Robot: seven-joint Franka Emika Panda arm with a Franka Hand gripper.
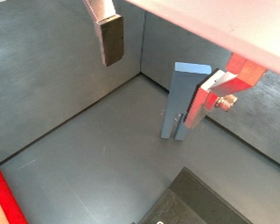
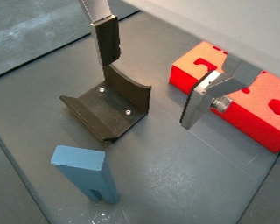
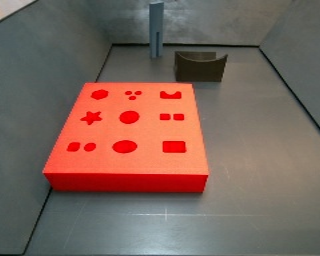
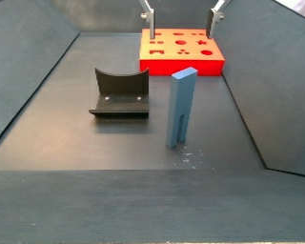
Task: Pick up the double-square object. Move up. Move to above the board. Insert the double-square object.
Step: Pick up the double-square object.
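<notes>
My gripper will next grab the double-square object by its solid upper part (image 1: 191, 77) to insert its square pegs into the board.
The double-square object (image 4: 181, 105) is a tall blue-grey peg standing upright on the grey floor, and it also shows in a side view (image 3: 156, 30) and in both wrist views (image 1: 184, 101) (image 2: 87, 171). The board (image 3: 149, 165) is a flat red slab with several shaped cutouts, seen beyond the peg in a side view (image 4: 181, 65) and in a wrist view (image 2: 189, 74). My gripper (image 4: 182, 14) is open and empty, high up over the board's end of the bin and well apart from the peg. Its silver fingers (image 1: 111, 39) hold nothing between them in either wrist view (image 2: 154, 74).
A dark U-shaped block (image 4: 119, 95) sits on the floor beside the peg, between it and a side wall, and also shows in a side view (image 3: 200, 65) and a wrist view (image 2: 108, 105). Grey bin walls enclose the floor on all sides.
</notes>
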